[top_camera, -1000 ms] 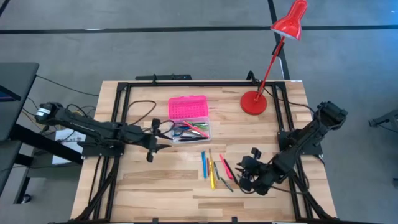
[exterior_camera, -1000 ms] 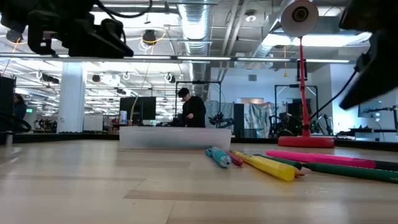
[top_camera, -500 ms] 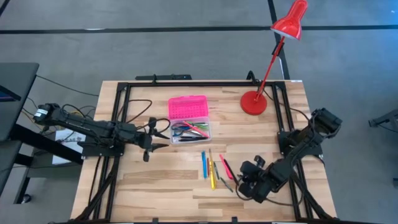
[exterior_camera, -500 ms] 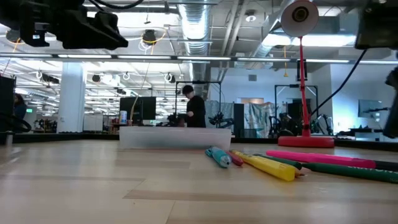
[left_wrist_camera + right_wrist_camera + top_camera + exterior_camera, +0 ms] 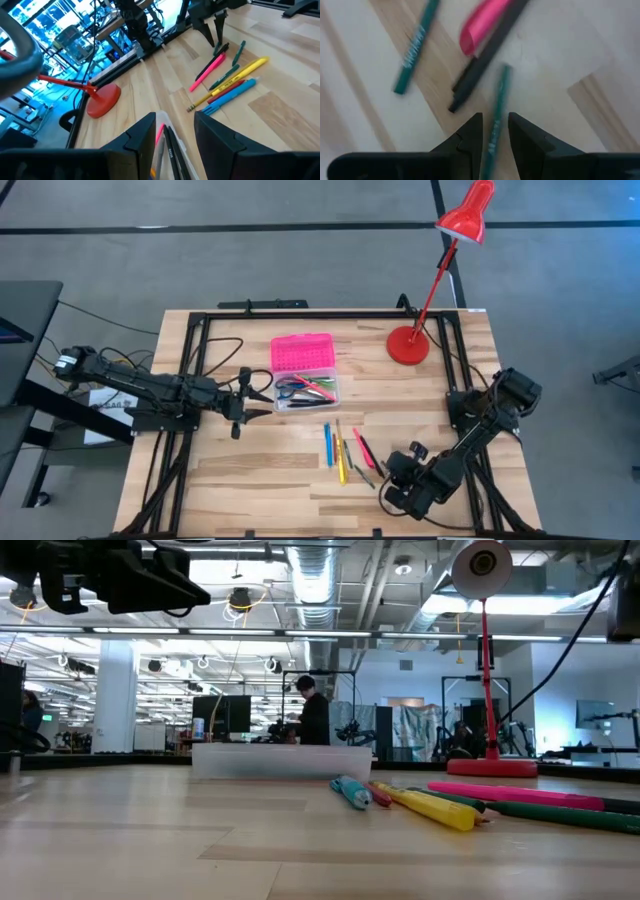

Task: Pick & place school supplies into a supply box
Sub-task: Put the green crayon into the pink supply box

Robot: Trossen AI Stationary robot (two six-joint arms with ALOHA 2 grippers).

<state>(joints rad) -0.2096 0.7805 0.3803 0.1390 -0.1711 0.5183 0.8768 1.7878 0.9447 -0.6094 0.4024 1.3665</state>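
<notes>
I should put the green crayon away in the supply box point(image 5: 306, 388), so I need to grab the crayon next by its labeled body point(image 5: 365, 478) with my right gripper.
The supply box stands open at the table's middle, its pink lid point(image 5: 301, 352) laid back behind the clear base point(image 5: 306, 391), which holds scissors and pens. Loose school supplies lie in a row nearer the front: blue point(image 5: 327, 444), yellow point(image 5: 340, 461), pink point(image 5: 362, 448) and green point(image 5: 364, 475) ones. My right gripper point(image 5: 387, 472) is open and tipped down over the row's right end; a thin green pen point(image 5: 496, 120) lies between its fingers point(image 5: 470, 137) without showing contact. My left gripper point(image 5: 240, 403) hangs open beside the base's left end, empty.
A red desk lamp has its base point(image 5: 407, 345) at the far right and its head beyond the table. A black frame point(image 5: 300, 314) runs along the table's far edge and sides. Bare wood lies at the front left.
My right gripper has moved toward the table's near edge and down, tipping more steeply over the right end of the row of pens. Its fingers stay apart. The pens and the box have not moved.
</notes>
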